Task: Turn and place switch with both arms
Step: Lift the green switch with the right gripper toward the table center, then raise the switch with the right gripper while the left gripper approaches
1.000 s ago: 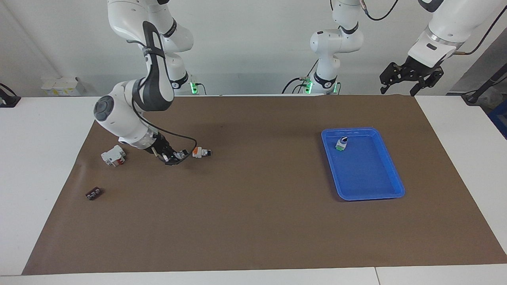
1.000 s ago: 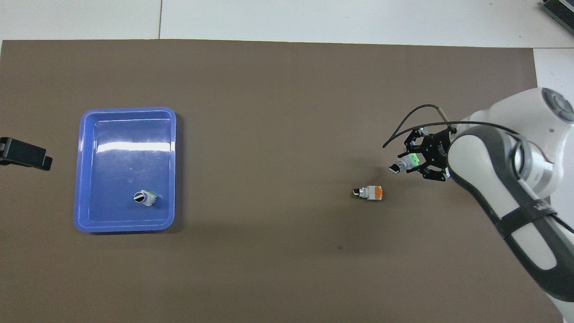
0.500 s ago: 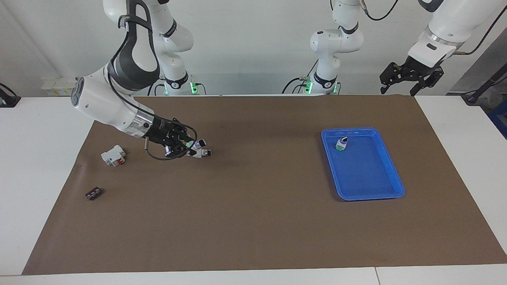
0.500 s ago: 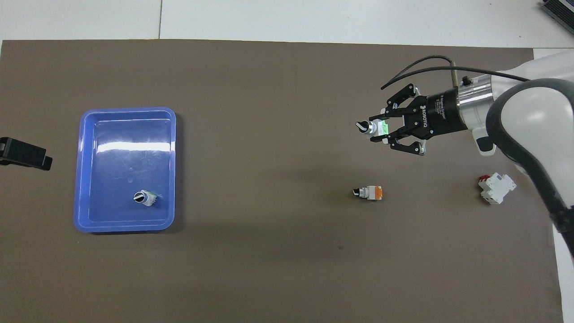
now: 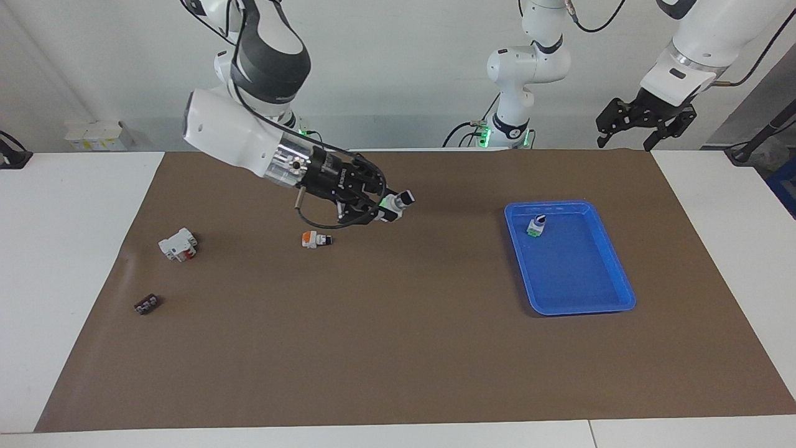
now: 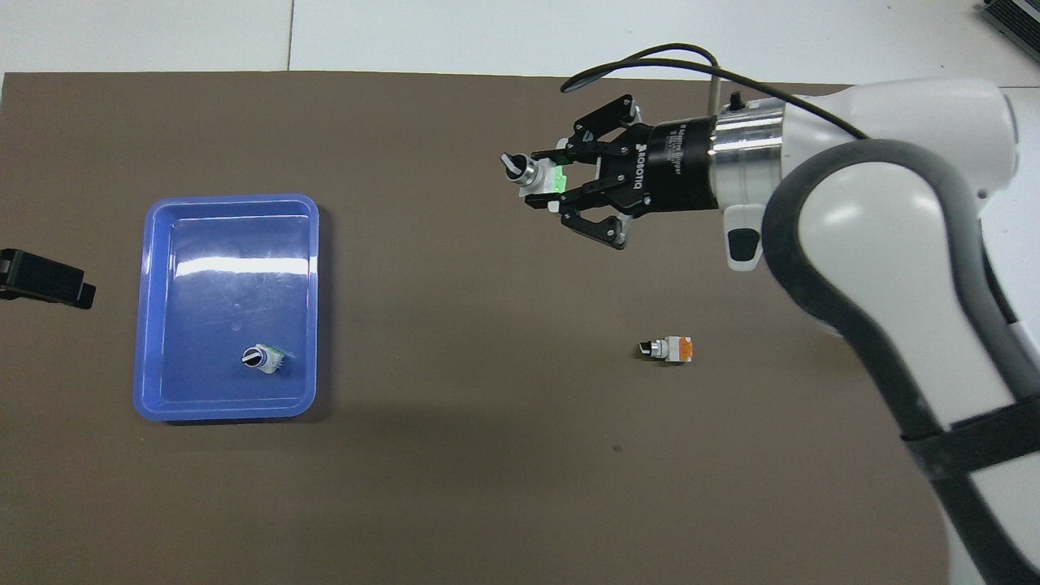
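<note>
My left gripper is going to grab the switch by its black knob end (image 6: 517, 166) next, and that is for placing the switch in the blue tray (image 6: 227, 276).
A switch (image 5: 398, 203) (image 6: 532, 174) with a green base and black knob hangs in the air, and my right gripper (image 5: 387, 209) (image 6: 557, 180) is shut on its body. It is over the brown mat's middle part, knob pointing toward the blue tray (image 5: 578, 274) (image 6: 227, 276). A near-identical green-based switch (image 5: 536, 225) (image 6: 262, 358) stands in the tray, in the corner nearest the robots. My left gripper (image 5: 647, 121) (image 6: 45, 279) waits open, raised over the mat's edge at the left arm's end.
An orange-based switch (image 5: 315, 239) (image 6: 668, 349) lies on the mat under the right arm. A white block with red (image 5: 178, 244) and a small black part (image 5: 147, 304) lie toward the right arm's end.
My right gripper has lifted the green-based switch from beside the orange-based one and carried it toward the tray, its wrist swinging level. The left arm has not moved.
</note>
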You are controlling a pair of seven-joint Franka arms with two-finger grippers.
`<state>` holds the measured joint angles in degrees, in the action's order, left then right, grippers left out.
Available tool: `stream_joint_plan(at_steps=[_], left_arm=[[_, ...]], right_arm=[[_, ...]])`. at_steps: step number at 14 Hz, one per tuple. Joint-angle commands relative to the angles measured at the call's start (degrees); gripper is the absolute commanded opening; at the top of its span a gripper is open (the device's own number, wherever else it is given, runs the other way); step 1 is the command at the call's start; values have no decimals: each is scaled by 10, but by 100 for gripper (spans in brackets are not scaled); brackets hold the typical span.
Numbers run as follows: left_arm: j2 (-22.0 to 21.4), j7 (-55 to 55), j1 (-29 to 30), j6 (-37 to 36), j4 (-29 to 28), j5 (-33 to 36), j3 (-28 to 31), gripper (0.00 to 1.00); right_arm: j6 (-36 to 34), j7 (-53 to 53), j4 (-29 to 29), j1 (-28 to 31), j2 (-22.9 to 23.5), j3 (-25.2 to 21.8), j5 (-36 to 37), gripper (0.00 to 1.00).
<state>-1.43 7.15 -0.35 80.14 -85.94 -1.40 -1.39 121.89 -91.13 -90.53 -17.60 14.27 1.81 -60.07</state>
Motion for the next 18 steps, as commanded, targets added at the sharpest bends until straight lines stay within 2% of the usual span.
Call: stream_joint_plan(at_steps=[1, 3, 5, 8, 9, 10, 12, 14, 18], left_arm=[[-26, 6, -5, 0, -39, -5, -4, 100], [-43, -5, -17, 25, -70, -5, -9, 100], [-40, -16, -31, 38, -70, -11, -11, 100], [-38, -105, -38, 68, -72, -81, -10, 97], [-38, -143, -39, 82, -73, -107, -10, 86], [-38, -176, -39, 86, -74, -133, -10, 84], [-38, -224, -38, 87, -76, -198, -9, 84], [-33, -289, -40, 109, -77, -233, -10, 84], [-8, -424, -76, 200, -75, -296, -10, 84]], right_arm=[[89, 24, 26, -56, 27, -1, -14, 0], [98, 26, 27, -72, 27, -1, -8, 0], [97, 28, 25, -76, 27, -1, -8, 0], [95, 29, 25, -77, 27, -1, -7, 0], [95, 30, 25, -78, 27, -1, -7, 0], [95, 30, 24, -79, 27, -1, -7, 0], [94, 31, 24, -79, 27, -1, -4, 0], [94, 31, 23, -79, 27, -1, -4, 0], [94, 32, 21, -80, 27, -1, -3, 0]])
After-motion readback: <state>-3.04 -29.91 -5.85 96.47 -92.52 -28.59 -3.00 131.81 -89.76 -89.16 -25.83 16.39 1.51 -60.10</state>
